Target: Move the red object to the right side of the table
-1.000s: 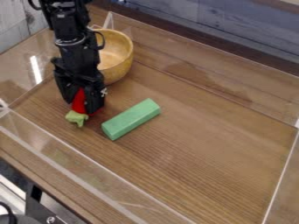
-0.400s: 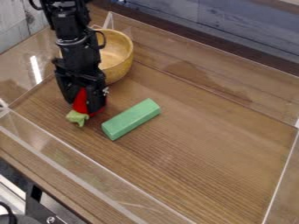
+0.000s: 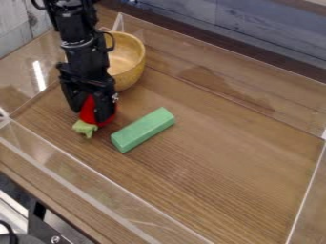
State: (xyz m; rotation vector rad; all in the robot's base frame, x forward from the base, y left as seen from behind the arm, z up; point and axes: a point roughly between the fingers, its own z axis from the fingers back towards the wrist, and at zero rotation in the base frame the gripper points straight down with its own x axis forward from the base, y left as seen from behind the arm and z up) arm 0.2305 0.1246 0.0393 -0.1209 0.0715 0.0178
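The red object should move across the table, so my gripper should next grab it by its red body [image 3: 97, 112].
The red object [image 3: 86, 116], a small strawberry-like toy with a light green stem [image 3: 84, 130], lies on the left part of the wooden table [image 3: 216, 143]. My black gripper [image 3: 87, 107] points straight down over it, lowered to the tabletop. Its jaws stand open, with a finger on each side of the toy. The toy's upper part is hidden between the fingers; whether they touch it I cannot tell.
A green rectangular block [image 3: 141, 130] lies just right of the toy. A light wooden bowl [image 3: 124, 57] stands behind the gripper. Low clear acrylic walls [image 3: 306, 200] border the table. Bare wood stretches across the right half.
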